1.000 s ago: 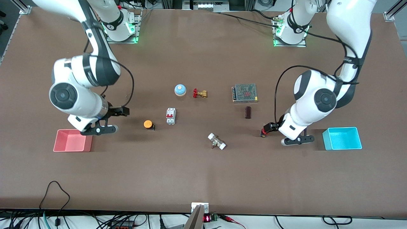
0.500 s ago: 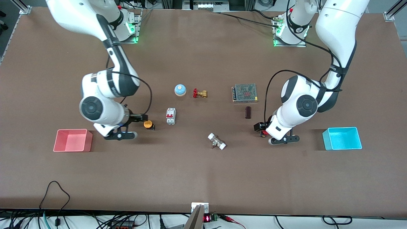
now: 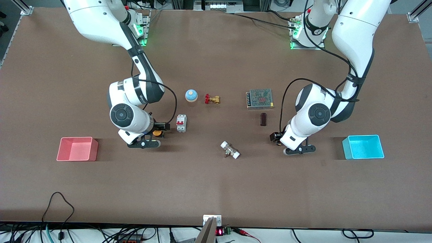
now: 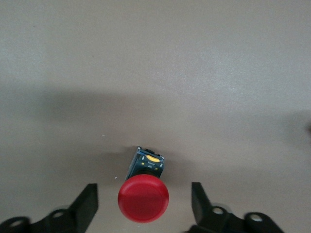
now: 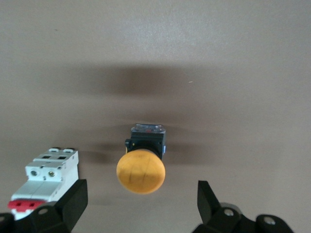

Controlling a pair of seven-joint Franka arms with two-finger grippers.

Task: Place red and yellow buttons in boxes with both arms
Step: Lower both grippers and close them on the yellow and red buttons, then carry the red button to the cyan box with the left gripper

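My right gripper's fingertips stop short of the yellow cap point(image 5: 140, 171) and closing now would miss it, so lowering the gripper about 4 cm should come first, before closing.
The yellow button point(image 5: 141, 171) stands on its black base on the table. My right gripper point(image 5: 141, 206) is open, low over it, with its fingertips still above the cap and not touching it. In the front view the yellow button point(image 3: 156, 133) peeks out under the right gripper point(image 3: 159, 129). The red button point(image 4: 143, 198) stands between the open fingers of my left gripper point(image 4: 143, 209), untouched. In the front view the left gripper point(image 3: 276, 137) hides it. The pink box point(image 3: 77, 138) and the cyan box point(image 3: 361, 136) stand empty at the table's two ends.
A white circuit breaker point(image 3: 181, 123) stands right beside the yellow button and shows in the right wrist view point(image 5: 46, 174). A blue bell point(image 3: 191, 95), red-handled valve point(image 3: 212, 99), mesh power supply point(image 3: 259, 98), dark block point(image 3: 263, 119) and white fitting point(image 3: 230, 150) lie mid-table.
My right gripper has moved from beside the pink box to the yellow button. My left arm has shifted a little toward mid-table, so its gripper now covers the red button.
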